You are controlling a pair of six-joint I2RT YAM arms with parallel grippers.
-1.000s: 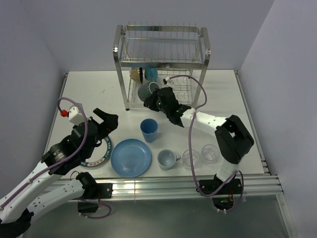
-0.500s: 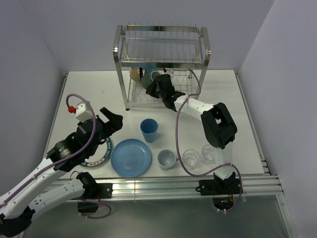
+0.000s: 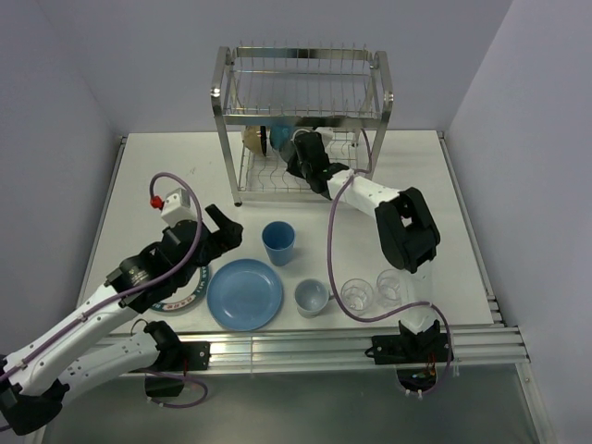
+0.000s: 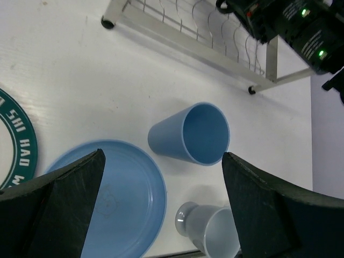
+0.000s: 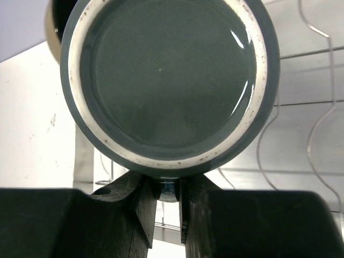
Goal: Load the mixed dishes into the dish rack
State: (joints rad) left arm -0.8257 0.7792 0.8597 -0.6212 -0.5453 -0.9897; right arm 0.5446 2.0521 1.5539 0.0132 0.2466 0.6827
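Note:
My right gripper should keep hold of the dark mug and move it about 10 cm outward and about 5 cm to the right, to the open rear wires, before letting go. It's too early to let go now, since the dark mug overlaps the blue mug, short of those wires.
My right gripper (image 3: 301, 159) is inside the lower tier of the steel dish rack (image 3: 222, 102). It is shut on the handle of the dark mug (image 5: 166, 80), whose underside faces the wrist camera. My left gripper (image 3: 222, 236) is open and empty above the table, between the blue plate (image 4: 118, 199) and the blue tumbler (image 4: 191, 134). The pale blue mug (image 4: 215, 234) stands upright below the tumbler. The patterned-rim plate (image 3: 185, 291) is partly under my left arm.
Two clear glasses (image 3: 356, 294) (image 3: 391, 287) stand at the front right. A cream cup (image 3: 253, 139) sits at the back left of the rack's lower tier. The blue plate (image 3: 244, 294), tumbler (image 3: 278, 242) and pale mug (image 3: 311, 297) cluster in front of the rack.
My right gripper has carried the dark mug inward from in front of the rack into its lower tier. My left arm has moved right, toward the tumbler.

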